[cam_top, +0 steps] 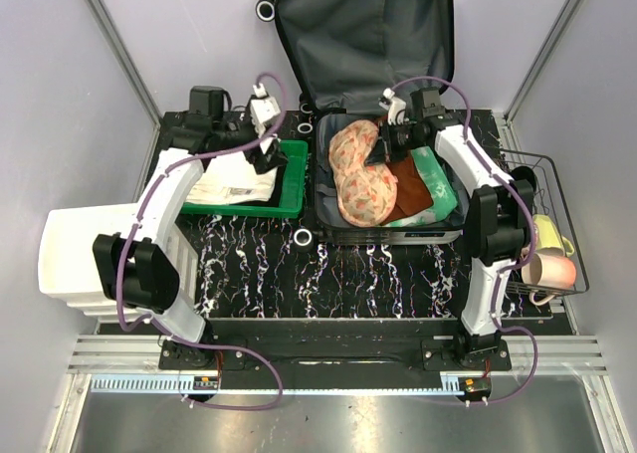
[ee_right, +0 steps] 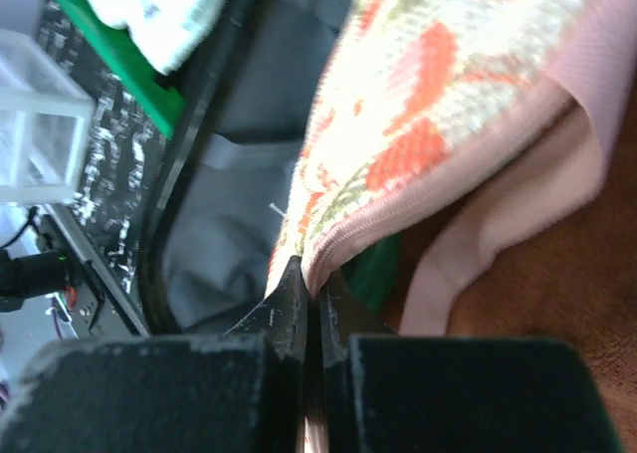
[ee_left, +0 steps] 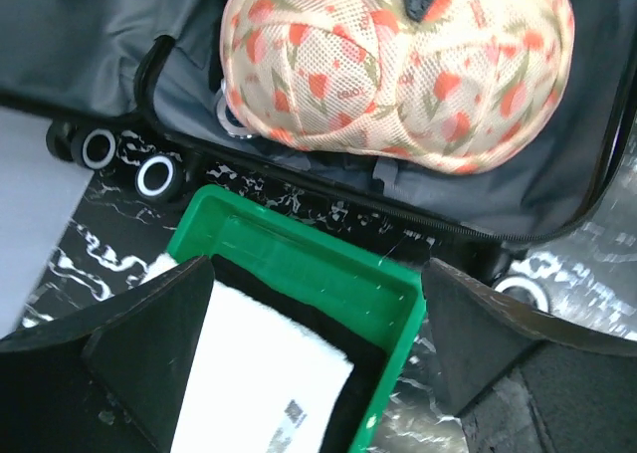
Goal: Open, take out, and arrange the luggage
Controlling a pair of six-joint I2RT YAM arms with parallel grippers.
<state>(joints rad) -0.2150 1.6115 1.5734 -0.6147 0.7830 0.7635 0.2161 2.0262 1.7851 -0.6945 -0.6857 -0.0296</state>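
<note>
My left gripper pinches the floral mesh pouch's pink zipper edge [cam_top: 375,136] next, free of my right gripper, to lay the pouch in the green bin.
The luggage [cam_top: 363,25] lies open at the back of the table, lid upright, dark grey lining showing. In its base lie a floral mesh pouch [cam_top: 358,174], a brown cloth [cam_top: 413,179] and a green item [cam_top: 438,174]. My right gripper [cam_top: 383,146] is shut on the pouch's pink zipper edge [ee_right: 317,279] and the pouch [ee_right: 438,105] takes up part of the right wrist view. My left gripper [ee_left: 318,324] is open and empty above the corner of the green bin [ee_left: 299,264], which holds a white cloth [ee_left: 259,383]. The pouch [ee_left: 398,65] and three suitcase wheels [ee_left: 159,174] show beyond it.
The green bin [cam_top: 294,179] stands left of the suitcase. A white drawer unit [cam_top: 75,249] is at the left edge. A wire basket [cam_top: 547,164] with cups [cam_top: 547,269] is at the right. A clear plastic box [ee_right: 35,114] shows in the right wrist view.
</note>
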